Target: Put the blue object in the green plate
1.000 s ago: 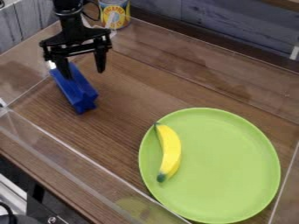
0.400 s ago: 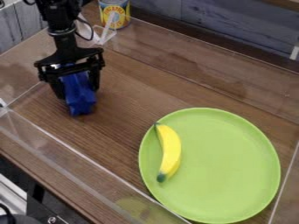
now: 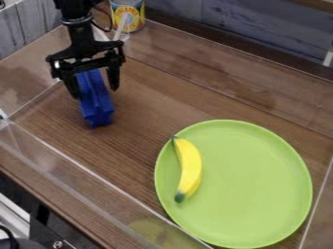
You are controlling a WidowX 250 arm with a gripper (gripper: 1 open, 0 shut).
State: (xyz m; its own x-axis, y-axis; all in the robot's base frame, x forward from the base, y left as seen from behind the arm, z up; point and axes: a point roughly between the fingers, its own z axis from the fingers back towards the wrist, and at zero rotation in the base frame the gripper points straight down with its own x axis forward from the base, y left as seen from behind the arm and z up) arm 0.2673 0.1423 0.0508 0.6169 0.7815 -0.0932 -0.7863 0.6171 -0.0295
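The gripper picks the blue object up by its ridged body (image 3: 95, 99) next, to put it in the green plate (image 3: 254, 185).
The blue object (image 3: 93, 103) is a long deep-blue ridged block lying on the wooden table at the left. My gripper (image 3: 88, 82) points straight down over its far end. It is open, with one black finger (image 3: 62, 82) on each side of the block. I cannot tell whether the fingers touch it. The green plate (image 3: 254, 185) is a large round lime-green disc at the front right, well apart from the gripper. A yellow banana (image 3: 188, 168) lies along the plate's left side.
A yellow can (image 3: 127, 15) stands at the back, just behind the arm. Clear plastic walls (image 3: 53, 160) run around the table's front and left edges. Bare wood lies between the block and the plate.
The gripper has come down around the blue block's far end and shifted slightly right. Its jaws stayed open. The plate and banana have not moved.
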